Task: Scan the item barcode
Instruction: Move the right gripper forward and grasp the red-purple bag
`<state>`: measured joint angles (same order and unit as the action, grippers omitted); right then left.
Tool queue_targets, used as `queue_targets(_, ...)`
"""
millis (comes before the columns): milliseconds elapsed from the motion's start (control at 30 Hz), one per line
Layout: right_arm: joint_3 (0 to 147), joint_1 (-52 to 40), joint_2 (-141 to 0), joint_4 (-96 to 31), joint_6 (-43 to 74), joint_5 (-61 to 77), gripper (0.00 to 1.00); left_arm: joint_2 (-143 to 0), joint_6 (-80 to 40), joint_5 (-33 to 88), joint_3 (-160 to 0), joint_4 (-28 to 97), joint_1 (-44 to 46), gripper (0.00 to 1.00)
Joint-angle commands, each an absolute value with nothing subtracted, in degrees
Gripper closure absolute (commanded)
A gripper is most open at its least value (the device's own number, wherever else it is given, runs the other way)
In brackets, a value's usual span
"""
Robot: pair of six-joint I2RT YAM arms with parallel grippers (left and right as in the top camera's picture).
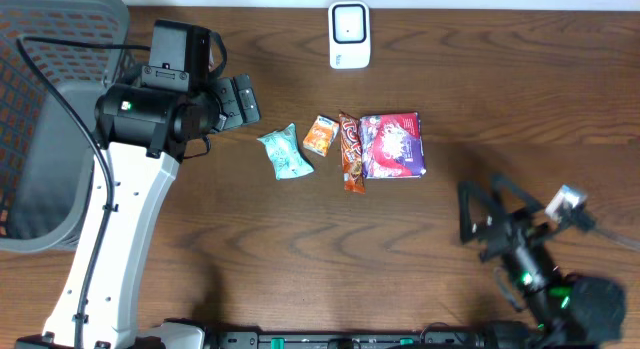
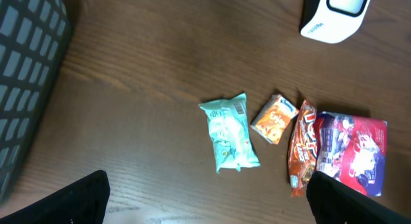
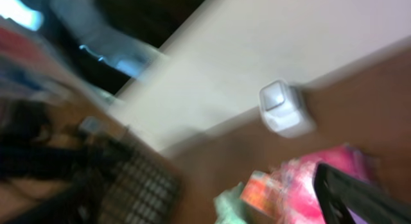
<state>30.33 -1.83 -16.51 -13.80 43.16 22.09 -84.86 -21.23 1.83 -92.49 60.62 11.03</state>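
Note:
Next, my right gripper grabs the red-and-purple packet (image 1: 393,145) by its edge farthest from the orange-red wrapper, leaving the packet's broad sides free to scan the barcode.
Four snack packets lie in a row mid-table: a teal packet (image 1: 286,152) (image 2: 230,139), a small orange packet (image 1: 320,136) (image 2: 275,118), a long orange-red wrapper (image 1: 350,152) (image 2: 302,147) and a red-and-purple packet (image 1: 393,145) (image 2: 353,153). A white barcode scanner (image 1: 349,34) (image 2: 335,15) stands at the far edge behind them. My left gripper (image 1: 240,101) (image 2: 205,211) hovers left of the row, open and empty. To the lower right, apart from the packets, my right gripper (image 1: 485,204) is open too. The right wrist view is blurred, showing one finger (image 3: 359,198), the scanner (image 3: 282,108) and the red packet (image 3: 321,172).
A grey mesh basket (image 1: 50,119) (image 2: 26,76) fills the table's left side beside the left arm. Bare wooden table (image 1: 300,249) lies in front of the packets.

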Motion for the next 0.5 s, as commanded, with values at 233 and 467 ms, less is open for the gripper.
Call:
queue_targets(233, 77.19, -1.85, -67.48, -53.25, 19.33, 16.6, 0.01, -85.23, -21.54, 1.96, -92.49, 60.84, 10.79, 0.02)
queue_targets(467, 90.87, -1.85, -88.47, -54.41, 19.46, 26.79, 0.01, -85.23, -21.54, 1.96, -92.49, 60.84, 10.79, 0.02)
